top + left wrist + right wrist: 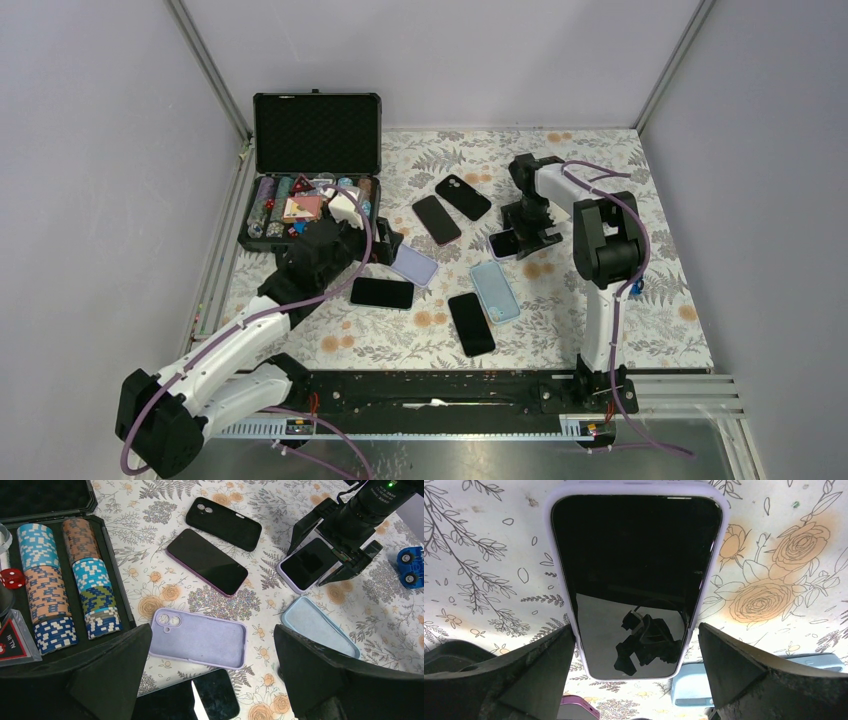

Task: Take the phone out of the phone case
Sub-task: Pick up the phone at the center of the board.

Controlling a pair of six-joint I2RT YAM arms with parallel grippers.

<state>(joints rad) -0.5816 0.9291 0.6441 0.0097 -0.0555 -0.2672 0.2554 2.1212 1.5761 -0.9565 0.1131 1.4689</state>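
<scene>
My right gripper has both fingers on either side of the lilac case's side edges, at their depth and low over the tabletop, so it will close on that case.
A phone in a lilac case [636,580] lies screen up on the floral table, right of centre [503,243]. My right gripper [636,630] holds it by its long edges, a finger on each side, both touching it. The same gripper [340,545] also shows in the left wrist view, over that phone [310,562]. My left gripper [211,635] is open above an empty lilac case [200,640] and a bare black phone [200,700]. It holds nothing. From above, the left gripper [385,245] sits near the table's middle left.
An open black chip case [315,170] stands at the back left. A phone in a purple case [437,219] and a black case [463,196] lie mid-table. An empty light blue case [495,290] and a black phone [471,323] lie nearer. A blue toy car [411,567] sits right.
</scene>
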